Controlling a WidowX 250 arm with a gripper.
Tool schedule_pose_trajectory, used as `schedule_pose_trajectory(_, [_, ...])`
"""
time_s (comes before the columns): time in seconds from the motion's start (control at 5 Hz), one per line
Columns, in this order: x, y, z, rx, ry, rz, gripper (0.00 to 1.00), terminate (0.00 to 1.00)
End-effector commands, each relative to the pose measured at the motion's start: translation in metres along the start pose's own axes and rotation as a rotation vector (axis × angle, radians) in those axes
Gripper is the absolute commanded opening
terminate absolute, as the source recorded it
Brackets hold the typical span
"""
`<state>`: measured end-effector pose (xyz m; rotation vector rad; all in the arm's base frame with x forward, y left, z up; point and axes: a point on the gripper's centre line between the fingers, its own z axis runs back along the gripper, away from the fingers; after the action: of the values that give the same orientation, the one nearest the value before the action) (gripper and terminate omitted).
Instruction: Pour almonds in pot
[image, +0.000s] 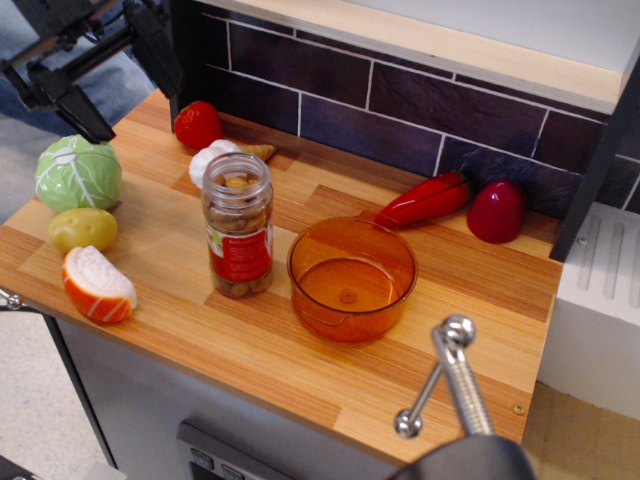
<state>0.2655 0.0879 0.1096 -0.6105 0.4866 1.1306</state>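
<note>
My gripper will grab the jar by its labelled body (241, 250) next, which leaves the jar's opening (237, 172) free to pour almonds into the pot.
The almonds (238, 220) fill a tall clear jar with a red and white label, standing upright and open-topped on the wooden counter. The orange translucent pot (351, 278) stands empty just right of the jar, its small flat handle towards the front. My gripper (125, 82) is open and empty, high at the upper left, well apart from the jar. Its two black fingers (160, 55) point down and to the right.
A green cabbage (77, 172), a yellow potato (82, 229) and an orange slice (98, 284) lie at the left. A strawberry (198, 124) and garlic (213, 158) sit behind the jar. A red chilli (425, 201) and a red pepper (495, 211) lie by the tiled wall. A metal clamp screw (450, 380) stands at the front right.
</note>
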Motion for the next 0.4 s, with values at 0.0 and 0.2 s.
schedule_pose_trajectory(0.0, [0.018,-0.007,-0.016,0.014,-0.044,0.095,1.00,0.00])
schedule_pose_trajectory(0.2, [0.022,-0.006,-0.038,0.071,-0.027,0.137,1.00,0.00])
